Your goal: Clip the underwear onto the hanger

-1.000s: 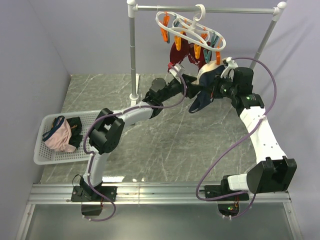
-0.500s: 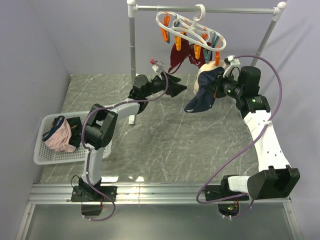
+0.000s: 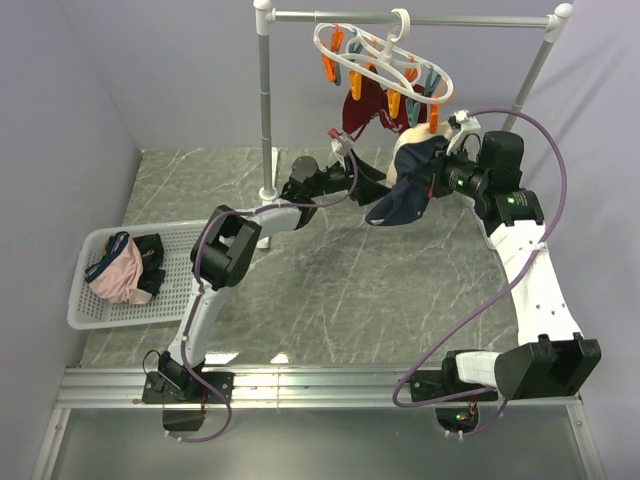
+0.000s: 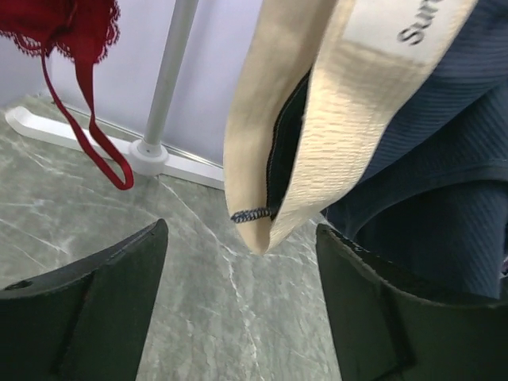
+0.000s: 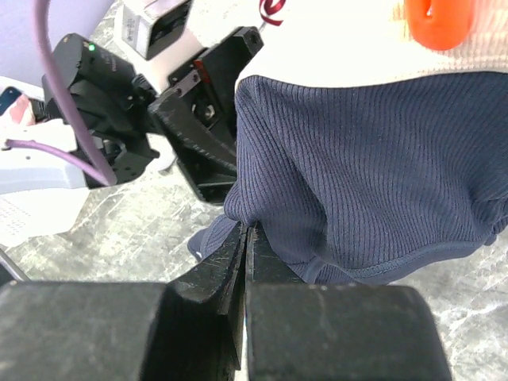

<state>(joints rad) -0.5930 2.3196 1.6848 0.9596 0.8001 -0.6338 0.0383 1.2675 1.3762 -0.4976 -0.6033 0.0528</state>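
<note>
The underwear (image 3: 405, 200) needs to be clipped to the hanger, so my left gripper should grab it next by the free hanging end of its beige waistband.
The white oval hanger (image 3: 385, 62) hangs by its hook from the rail, with orange and teal clips dangling. The navy underwear (image 3: 405, 200) hangs below its right side, pale lining (image 3: 408, 150) uppermost. My right gripper (image 5: 248, 232) is shut on a fold of the navy fabric (image 5: 365, 175). An orange clip (image 5: 440, 20) sits at the pale waistband's top edge; I cannot tell whether it grips. My left gripper (image 4: 242, 294) is open and empty, just below and left of the underwear's beige waistband (image 4: 317, 143), not touching it. It also shows in the top view (image 3: 375, 180).
A maroon-red garment (image 3: 360, 105) hangs from the hanger beside the underwear; it also shows in the left wrist view (image 4: 63, 32). The grey rail stand's post (image 3: 265, 110) and foot stand behind the left arm. A white basket (image 3: 90, 310) at the left holds a pink garment (image 3: 118, 275).
My left gripper let go of the underwear, pulled back up and left, then came back right to just beside it. The right gripper rose slightly with the underwear, then held still.
</note>
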